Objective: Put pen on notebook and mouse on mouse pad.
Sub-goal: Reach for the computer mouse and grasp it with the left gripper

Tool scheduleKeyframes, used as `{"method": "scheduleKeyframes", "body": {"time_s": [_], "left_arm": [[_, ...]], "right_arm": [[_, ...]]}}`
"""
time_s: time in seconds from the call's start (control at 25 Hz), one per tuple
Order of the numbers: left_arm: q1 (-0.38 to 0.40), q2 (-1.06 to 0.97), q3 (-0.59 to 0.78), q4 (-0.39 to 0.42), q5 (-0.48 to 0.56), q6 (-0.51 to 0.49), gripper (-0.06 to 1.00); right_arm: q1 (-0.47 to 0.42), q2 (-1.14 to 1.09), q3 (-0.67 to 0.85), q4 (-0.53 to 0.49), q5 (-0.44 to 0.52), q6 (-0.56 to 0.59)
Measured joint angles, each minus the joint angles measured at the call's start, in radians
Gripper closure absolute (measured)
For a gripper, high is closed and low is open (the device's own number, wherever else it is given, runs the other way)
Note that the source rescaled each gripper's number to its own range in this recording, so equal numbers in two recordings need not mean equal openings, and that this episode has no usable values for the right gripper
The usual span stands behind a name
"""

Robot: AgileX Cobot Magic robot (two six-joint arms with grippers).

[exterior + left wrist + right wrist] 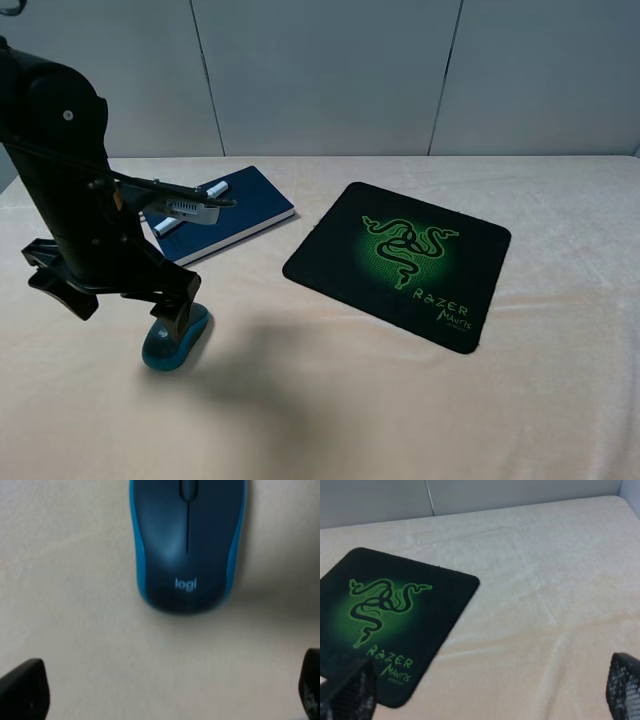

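Next, I should grab the mouse (176, 338) by its teal-blue sides with my left gripper. Then I can set the mouse on the mouse pad (395, 262).
The mouse (176, 338) (187, 545), dark grey with teal-blue sides, lies on the cloth at the front left. My left gripper (125, 300) (170, 692) hangs above the cloth just in front of it, open, with its fingers spread wider than the mouse and nothing between them. The white pen (213, 190) lies across the navy notebook (245, 205), partly hidden by my left arm. The black mouse pad (400, 260) (395, 615) with the green logo lies bare in the middle. My right gripper (487, 695) is open well away from the pad, off to the front right; it does not show in the exterior high view.
A beige cloth (450, 400) covers the whole table. A grey panelled wall (330, 70) stands behind it. My bulky left arm (70, 170) rises over the left side and throws a shadow on the cloth beside the mouse.
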Motion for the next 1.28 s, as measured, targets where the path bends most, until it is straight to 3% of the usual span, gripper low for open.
{"method": "scheduleKeyframes", "body": {"time_s": [0.92, 1.28], "left_arm": [[0.0, 0.211, 0.032, 0.021, -0.28, -0.028, -0.05], [0.0, 0.23, 0.032, 0.033, -0.342, -0.027, -0.03]], "right_arm": [[0.0, 0.0, 0.0, 0.0, 0.0, 0.0], [0.0, 0.0, 0.0, 0.0, 0.0, 0.0]]}}
